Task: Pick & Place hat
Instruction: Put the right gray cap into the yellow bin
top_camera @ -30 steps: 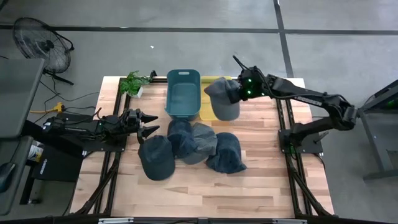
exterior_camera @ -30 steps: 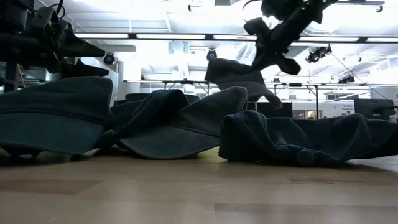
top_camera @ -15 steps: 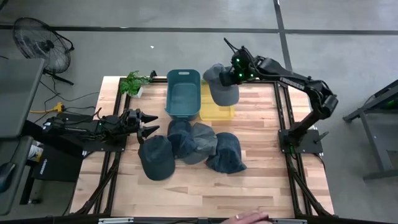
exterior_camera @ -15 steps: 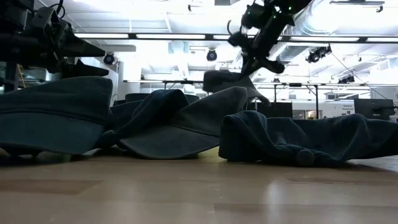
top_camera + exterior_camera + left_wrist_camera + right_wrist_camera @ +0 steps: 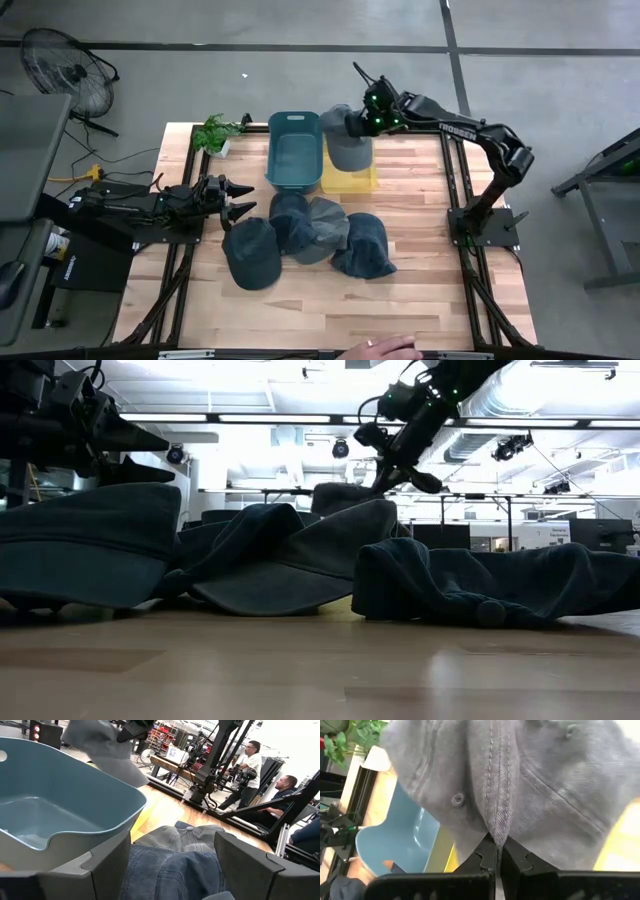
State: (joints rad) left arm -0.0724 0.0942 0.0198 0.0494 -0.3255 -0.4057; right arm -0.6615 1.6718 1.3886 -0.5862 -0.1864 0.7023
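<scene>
The grey hat's edge juts past the yellow tray's far end, so I should lower the hat about 9 cm and move it about 4 cm toward the tray's middle before my right gripper releases it.
A grey hat point(image 5: 345, 145) hangs in the air over the line between the teal bin point(image 5: 295, 152) and the yellow tray point(image 5: 352, 180), held by my right gripper point(image 5: 360, 120) near the table's far edge. The hat also shows in the low view point(image 5: 345, 495) below the right gripper point(image 5: 398, 448). Several more blue and grey hats point(image 5: 305, 235) lie heaped on the middle of the table. My left gripper point(image 5: 238, 198) waits open at the left side, its fingers level beside the heap. My right gripper point(image 5: 498, 847) is shut on a raised fold of the hat's crown point(image 5: 496, 822), along a stitched seam, pinched between the two fingers. The hat is lifted clear and hangs below the gripper, spreading out to both sides of the fold.
A small potted plant point(image 5: 213, 131) stands at the far left corner of the table. A person's hand point(image 5: 385, 345) shows at the near edge. People sit in the room beyond the table point(image 5: 250, 765). Bare wood lies along the near side point(image 5: 320, 305).
My right gripper has carried the grey hat toward the table's far-left, from above the yellow tray to the teal bin's right rim, and has come lower. The hat stayed in the hold and swung with it. A hand has appeared at the near edge.
</scene>
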